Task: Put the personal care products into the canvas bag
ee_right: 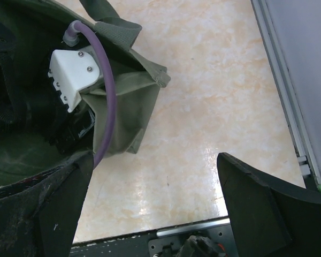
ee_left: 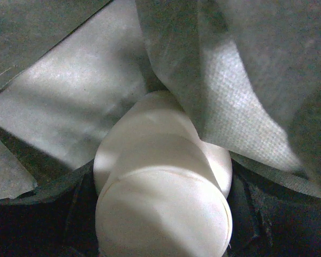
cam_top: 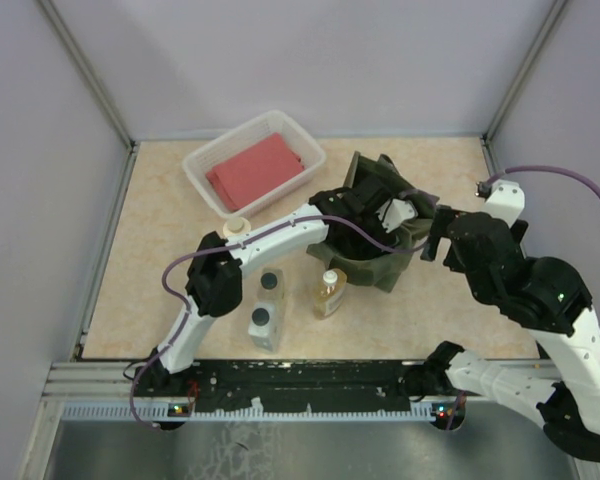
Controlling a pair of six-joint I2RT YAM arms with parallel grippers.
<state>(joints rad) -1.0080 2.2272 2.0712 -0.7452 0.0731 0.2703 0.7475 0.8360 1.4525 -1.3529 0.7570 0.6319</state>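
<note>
I should release the cream bottle with a wide round cap from my left gripper now. It is inside the open bag's opening with fabric [ee_left: 241, 80] all around it, so the bottle would land in the bag.
The olive canvas bag [cam_top: 384, 262] stands open at mid-table. My left gripper [cam_top: 370, 215] reaches into its mouth and is shut on a cream bottle [ee_left: 160, 182] with a wide round cap, with the bag's fabric [ee_left: 241, 80] all around it. A second cream bottle [cam_top: 237, 230] and two grey bottles [cam_top: 271, 287] [cam_top: 262, 325] stand on the table left of the bag, and the amber bottle [cam_top: 328, 293] stands in front of it. My right gripper [cam_top: 435, 235] is wide open and empty at the bag's right edge; the right wrist view shows the gripper [ee_right: 155, 160] over bare table, with the bag [ee_right: 125, 107] to its left.
A white plastic basket [cam_top: 202, 172] holding a red cloth [cam_top: 255, 170] sits at the back left. The left arm's purple cable [ee_right: 108, 80] runs over the bag's rim. The table's metal front rail [cam_top: 300, 372] lies close in front of the bottles.
</note>
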